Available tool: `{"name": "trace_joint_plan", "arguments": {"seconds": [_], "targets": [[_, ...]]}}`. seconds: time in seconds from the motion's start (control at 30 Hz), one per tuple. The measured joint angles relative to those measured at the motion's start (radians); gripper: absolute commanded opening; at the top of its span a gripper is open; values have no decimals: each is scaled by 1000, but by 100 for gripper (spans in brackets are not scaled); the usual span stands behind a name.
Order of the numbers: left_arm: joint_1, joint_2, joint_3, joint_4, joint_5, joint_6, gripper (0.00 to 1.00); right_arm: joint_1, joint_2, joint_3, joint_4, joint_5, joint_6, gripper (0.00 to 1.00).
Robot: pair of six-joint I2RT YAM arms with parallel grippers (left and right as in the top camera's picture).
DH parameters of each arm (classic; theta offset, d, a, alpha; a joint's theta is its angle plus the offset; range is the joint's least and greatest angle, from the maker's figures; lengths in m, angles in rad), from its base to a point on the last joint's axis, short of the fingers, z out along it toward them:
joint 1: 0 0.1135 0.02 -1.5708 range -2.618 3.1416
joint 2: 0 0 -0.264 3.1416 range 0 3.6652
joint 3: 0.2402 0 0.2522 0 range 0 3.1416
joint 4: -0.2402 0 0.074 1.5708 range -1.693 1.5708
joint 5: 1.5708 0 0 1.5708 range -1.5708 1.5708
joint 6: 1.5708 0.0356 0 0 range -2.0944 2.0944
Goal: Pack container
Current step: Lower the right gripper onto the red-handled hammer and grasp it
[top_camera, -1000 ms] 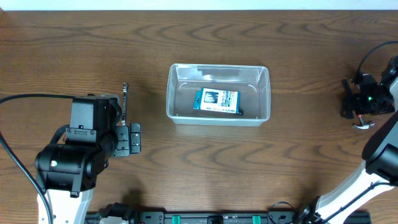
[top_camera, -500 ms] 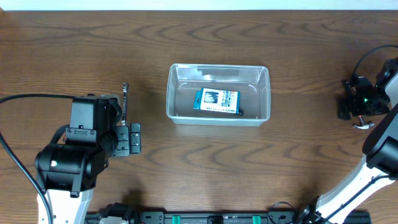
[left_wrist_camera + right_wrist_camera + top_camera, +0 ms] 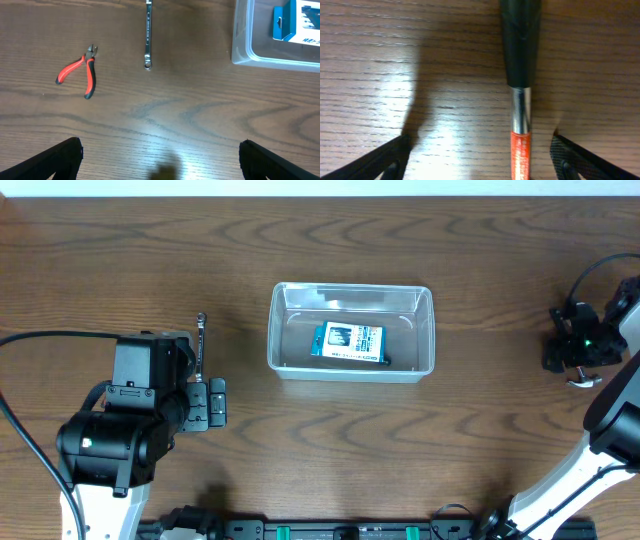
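The tool has its narrow orange section between my right gripper's open fingers. They would hold the tool if they closed now, so my right gripper should close on it.
The clear container point(image 3: 273, 340) stands mid-table with a small blue-and-white box point(image 3: 349, 341) in it. Its corner point(image 3: 243, 54) and the box point(image 3: 295, 22) show in the left wrist view. My left gripper point(image 3: 206, 402) is open and empty above bare table point(image 3: 160, 162). A silver wrench point(image 3: 201, 340) point(image 3: 148, 35) and red-handled pliers point(image 3: 77, 70) lie ahead of it. The arm hides the pliers from overhead. My right gripper point(image 3: 572, 352) is open at the far right point(image 3: 485, 160). It straddles a tool with a black handle, metal shaft and orange section point(image 3: 520, 100), nearer its right finger.
The wooden table's far edge point(image 3: 320, 194) runs along the top of the overhead view. A black cable point(image 3: 40, 337) runs from the left arm. A silvery tip point(image 3: 581, 381) shows just below the right gripper.
The right arm has shifted slightly over the tool. The left arm, the container and the tools on the left have not moved.
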Motion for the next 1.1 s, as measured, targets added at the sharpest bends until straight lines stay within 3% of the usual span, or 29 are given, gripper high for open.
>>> {"name": "trace_joint_plan", "arguments": {"seconds": [0.27, 0.5, 1.0, 1.1], "targets": [[0, 0, 0, 0, 0, 0, 98, 0, -2, -3, -2, 0, 1, 64], [0, 0, 0, 0, 0, 0, 98, 0, -2, -3, -3, 1, 1, 58], [0, 0, 0, 0, 0, 0, 98, 0, -2, -3, -4, 0, 8, 31], [0, 0, 0, 0, 0, 0, 98, 0, -2, -3, -4, 0, 9, 30]]}}
